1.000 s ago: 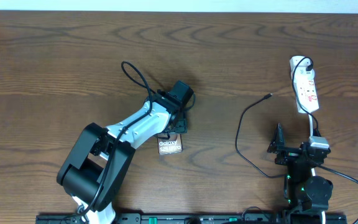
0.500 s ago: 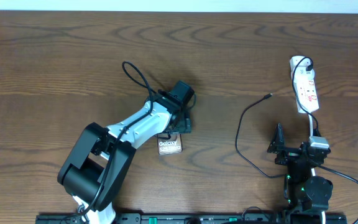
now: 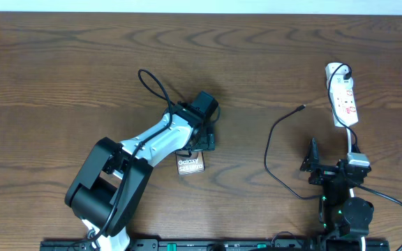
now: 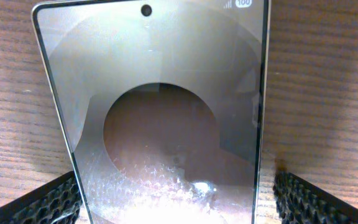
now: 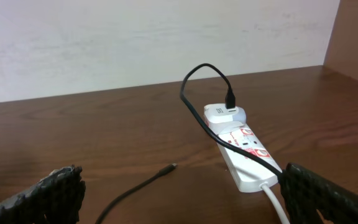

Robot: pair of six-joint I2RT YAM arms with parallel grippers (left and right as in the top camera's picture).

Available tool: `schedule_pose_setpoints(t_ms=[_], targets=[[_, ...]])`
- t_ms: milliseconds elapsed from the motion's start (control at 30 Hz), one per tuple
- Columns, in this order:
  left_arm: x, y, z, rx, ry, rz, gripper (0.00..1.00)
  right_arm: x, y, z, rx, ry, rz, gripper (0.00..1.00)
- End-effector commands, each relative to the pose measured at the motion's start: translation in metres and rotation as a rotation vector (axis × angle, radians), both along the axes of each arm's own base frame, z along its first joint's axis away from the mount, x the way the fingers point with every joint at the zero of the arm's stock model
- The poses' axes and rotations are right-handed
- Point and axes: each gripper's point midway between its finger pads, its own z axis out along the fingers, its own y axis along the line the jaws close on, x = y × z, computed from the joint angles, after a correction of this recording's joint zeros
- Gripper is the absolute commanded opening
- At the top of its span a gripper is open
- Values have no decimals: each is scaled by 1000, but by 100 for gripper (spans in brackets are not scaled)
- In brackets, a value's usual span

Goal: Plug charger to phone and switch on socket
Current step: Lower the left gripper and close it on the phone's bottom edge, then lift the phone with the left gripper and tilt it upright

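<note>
I can close my left gripper on the phone now, because both of the phone's silver edges are between my fingertips and I would hold it.
The phone [image 3: 190,166] lies flat on the table with its "Galaxy" end showing below my left gripper [image 3: 197,148]. In the left wrist view the phone [image 4: 166,106] fills the frame between my two fingers [image 4: 45,202], which are open and straddle its silver edges, with a small gap on the right side. The socket [image 3: 343,97] lies at the far right with a black plug in its far end. The charger cable loops left of it and its tip [image 3: 301,108] lies free on the table. My right gripper [image 3: 332,167] is open and empty, in front of the tip [image 5: 168,168] and the socket [image 5: 241,146].
A white cord [image 3: 349,139] runs from the socket back toward the right arm's base. The charger cable [image 3: 267,157] curves across the table between the two arms. A pale wall [image 5: 135,43] stands behind the table's far edge.
My left gripper has shifted slightly to the right over the phone's upper end. The right arm, cable and socket have not moved.
</note>
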Motion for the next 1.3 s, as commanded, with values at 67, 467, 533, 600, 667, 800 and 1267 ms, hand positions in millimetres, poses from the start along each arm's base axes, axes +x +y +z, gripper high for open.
schedule_pose_setpoints(t_ms=[67,467,533,600,667,800,1267], targets=[[-38,9,-33,18,178,11,98,0,2,-1,-9,0,10,99],[-38,9,-33,18,178,11,86,0,2,-1,-9,0,10,99],[-38,9,-33,17,177,11,86,0,2,-1,-9,0,10,99],[-38,9,-33,17,177,11,84,0,2,-1,-9,0,10,99],[-38,9,-33,17,177,11,81,0,2,-1,-9,0,10,99],[-35,7,-32,13,171,11,79,0,2,-1,-9,0,10,99],[-29,-4,-16,-46,145,8,75,0,2,-1,-9,0,10,99]])
